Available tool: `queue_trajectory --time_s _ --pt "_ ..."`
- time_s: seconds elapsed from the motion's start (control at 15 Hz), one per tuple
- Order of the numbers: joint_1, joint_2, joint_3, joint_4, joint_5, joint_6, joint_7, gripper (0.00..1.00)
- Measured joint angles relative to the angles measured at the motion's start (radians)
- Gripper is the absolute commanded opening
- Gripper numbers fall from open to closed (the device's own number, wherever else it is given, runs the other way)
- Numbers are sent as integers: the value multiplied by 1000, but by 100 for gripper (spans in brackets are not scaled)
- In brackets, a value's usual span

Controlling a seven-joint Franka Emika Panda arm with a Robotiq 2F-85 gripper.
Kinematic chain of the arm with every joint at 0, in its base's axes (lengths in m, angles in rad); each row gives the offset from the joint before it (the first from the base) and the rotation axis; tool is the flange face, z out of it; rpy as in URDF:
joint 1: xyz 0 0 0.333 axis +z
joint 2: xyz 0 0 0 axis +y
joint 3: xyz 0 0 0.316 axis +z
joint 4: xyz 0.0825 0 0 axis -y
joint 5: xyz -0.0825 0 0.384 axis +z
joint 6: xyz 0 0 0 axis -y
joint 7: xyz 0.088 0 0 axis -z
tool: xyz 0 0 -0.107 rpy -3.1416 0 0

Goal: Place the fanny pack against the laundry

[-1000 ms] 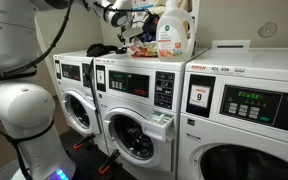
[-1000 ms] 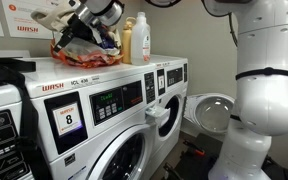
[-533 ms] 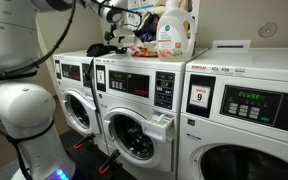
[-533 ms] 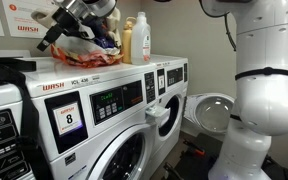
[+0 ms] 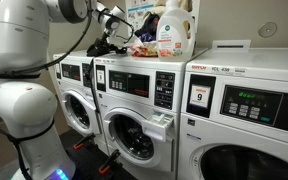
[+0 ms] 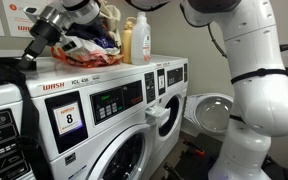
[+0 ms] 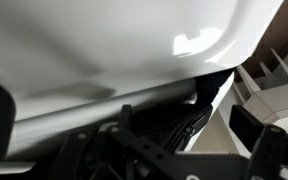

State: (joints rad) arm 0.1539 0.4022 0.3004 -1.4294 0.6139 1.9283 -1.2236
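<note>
My gripper should first move about 1 cm back toward my base and then close on the black fanny pack, because its fingers are not yet in place to grip the pack.
The fanny pack (image 5: 103, 47) is a small black floppy heap on the white washer top (image 5: 134, 58), lying at the left side of the colourful laundry pile (image 5: 142, 44); whether they touch I cannot tell. My gripper (image 5: 116, 22) hangs just above it, open and empty. In an exterior view the gripper (image 6: 30, 54) sits left of the laundry (image 6: 88, 46), clear of it. In the wrist view black fabric and a strap, probably the fanny pack (image 7: 180, 112), lie at the washer top's edge between the spread fingers of the gripper (image 7: 121, 122).
Detergent bottles (image 5: 172, 30) (image 6: 135, 40) stand upright on the same washer top behind and beside the laundry. A row of front-loading washers (image 5: 234, 110) fills the room. An open washer door (image 6: 212, 112) sticks out near the robot's base.
The gripper has stayed open, and has drawn back from the laundry pile towards the washer's edge. The pack stays on the washer top.
</note>
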Motion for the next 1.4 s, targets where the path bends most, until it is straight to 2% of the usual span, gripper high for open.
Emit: queue_trajectory --time_s 0.27,0.33,0.4,0.6,1.0,1.13,1.2,1.4 --pt "35 77 22 87 0 -36 14 100" --pt "40 89 26 104 0 -44 15 75" --pt "41 100 31 119 0 -55 15 74" --pt "45 121 37 151 0 -76 15 49" --pt "46 130 38 161 0 -77 17 8" --pt "46 131 38 161 0 -77 30 6" --pt "45 131 38 161 0 -77 37 10" --pt "36 132 36 163 0 -77 52 9"
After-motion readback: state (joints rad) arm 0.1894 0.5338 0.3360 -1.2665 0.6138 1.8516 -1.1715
